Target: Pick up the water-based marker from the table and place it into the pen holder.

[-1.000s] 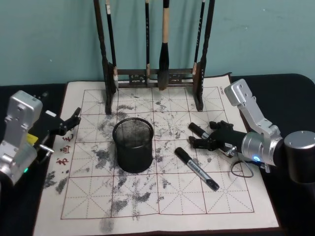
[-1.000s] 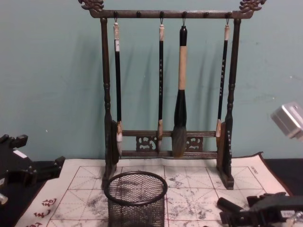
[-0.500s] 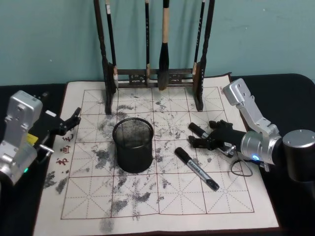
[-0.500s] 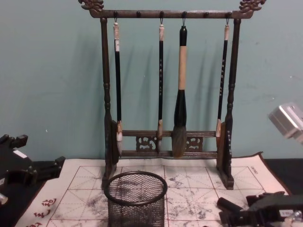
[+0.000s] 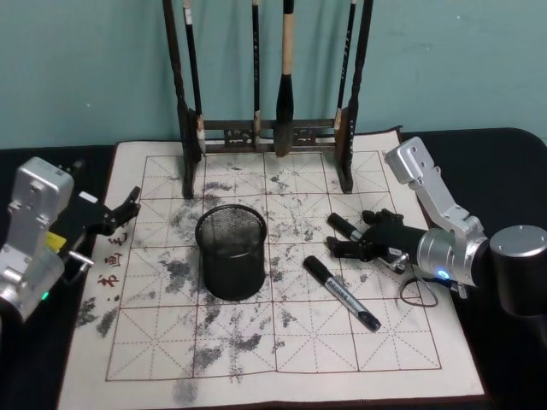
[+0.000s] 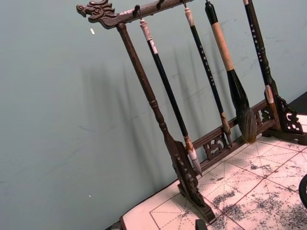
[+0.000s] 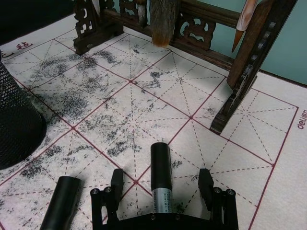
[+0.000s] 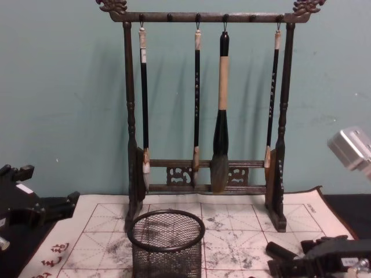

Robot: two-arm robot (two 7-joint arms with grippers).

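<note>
My right gripper grabs the marker by its black end with the cap next, to stand the water-based marker in the pen holder.
A black water-based marker lies on the calligraphy mat between the spread fingers of my right gripper, which is open around it and low over the mat. From the head, that marker and right gripper sit right of the pen holder, a black mesh cup standing upright at the mat's middle. A second black marker lies diagonally in front of the gripper, apart from it. My left gripper stays open and parked at the mat's left edge.
A tall dark wooden brush rack with several hanging brushes stands at the back of the ink-stained mat. A black cable loop lies by the right arm. The chest view shows the pen holder in front of the rack.
My right arm has edged slightly left, its fingers still astride the marker. The markers, the pen holder and the left arm have not moved.
</note>
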